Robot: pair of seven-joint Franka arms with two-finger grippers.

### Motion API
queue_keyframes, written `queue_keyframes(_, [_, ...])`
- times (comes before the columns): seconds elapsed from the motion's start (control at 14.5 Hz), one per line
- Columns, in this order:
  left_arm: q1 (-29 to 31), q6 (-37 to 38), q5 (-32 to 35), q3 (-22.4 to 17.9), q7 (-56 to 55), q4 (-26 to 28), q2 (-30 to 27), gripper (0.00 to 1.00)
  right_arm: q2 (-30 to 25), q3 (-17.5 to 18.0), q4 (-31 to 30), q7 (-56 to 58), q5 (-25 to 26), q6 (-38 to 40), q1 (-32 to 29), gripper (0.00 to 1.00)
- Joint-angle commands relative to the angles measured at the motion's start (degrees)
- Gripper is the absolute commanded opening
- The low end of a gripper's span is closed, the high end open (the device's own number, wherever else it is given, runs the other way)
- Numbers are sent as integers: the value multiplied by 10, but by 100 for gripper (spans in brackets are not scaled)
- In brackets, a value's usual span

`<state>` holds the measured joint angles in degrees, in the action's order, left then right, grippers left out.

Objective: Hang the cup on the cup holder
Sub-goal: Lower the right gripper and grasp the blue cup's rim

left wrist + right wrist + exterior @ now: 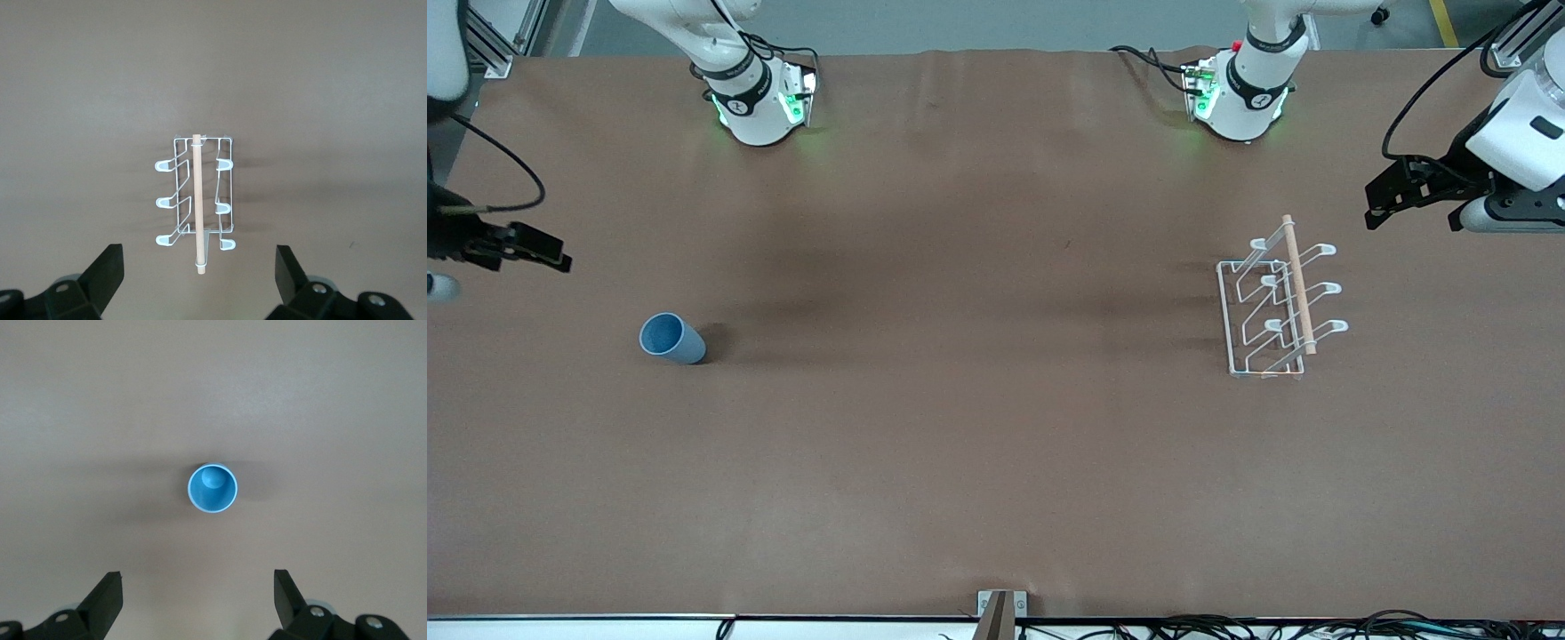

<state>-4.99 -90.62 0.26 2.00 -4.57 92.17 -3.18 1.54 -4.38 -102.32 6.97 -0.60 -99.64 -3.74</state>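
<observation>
My right gripper takes the light-blue cup by its rim (662,315) next, so as to get it onto the cup holder (1276,307).
The light-blue cup (671,339) stands upright, mouth up, on the brown table toward the right arm's end; the right wrist view looks down into it (212,488). The white wire cup holder (1276,307) with its wooden dowel stands toward the left arm's end and shows whole in the left wrist view (197,200). My right gripper (560,253) (197,576) is open and empty, up in the air above the cup, apart from it. My left gripper (1376,204) (198,252) is open and empty, up in the air to the side of the holder, apart from it.
The two arm bases (760,102) (1240,93) stand along the table's edge farthest from the front camera. A small metal bracket (1000,609) sits at the table's nearest edge, with cables along it. Brown tabletop (978,356) lies between cup and holder.
</observation>
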Motion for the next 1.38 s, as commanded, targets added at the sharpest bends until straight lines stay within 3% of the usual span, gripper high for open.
queue_keyframes(0.0, [0, -1, -4, -2, -2, 3, -2, 100, -18, -2, -103, 28, 4, -98, -8, 100])
queue_keyframes(0.21, [0, -1, -4, -2, -2, 4, -1, 100, -15, -4, -196, 65, 4, -220, -10, 100])
queue_keyframes(0.41, [0, -1, -4, -2, -2, 4, 2, 100, 25, -11, -251, 88, 4, -324, -12, 100])
queue_keyframes(0.76, [0, -2, -3, -2, -2, 4, 4, 100, 129, -20, -252, 118, 3, -423, -20, 100])
queue_keyframes(1.1, [0, -3, -3, -2, -3, 4, 5, 100, 162, -19, -252, 116, -5, -465, -19, 99])
queue_keyframes(1.17, [0, -3, -3, -2, -3, 4, 5, 100, 164, -19, -251, 115, -5, -469, -19, 93])
queue_keyframes(1.31, [0, -3, -3, -2, -3, 4, 5, 100, 164, -19, -250, 110, -5, -463, -16, 61])
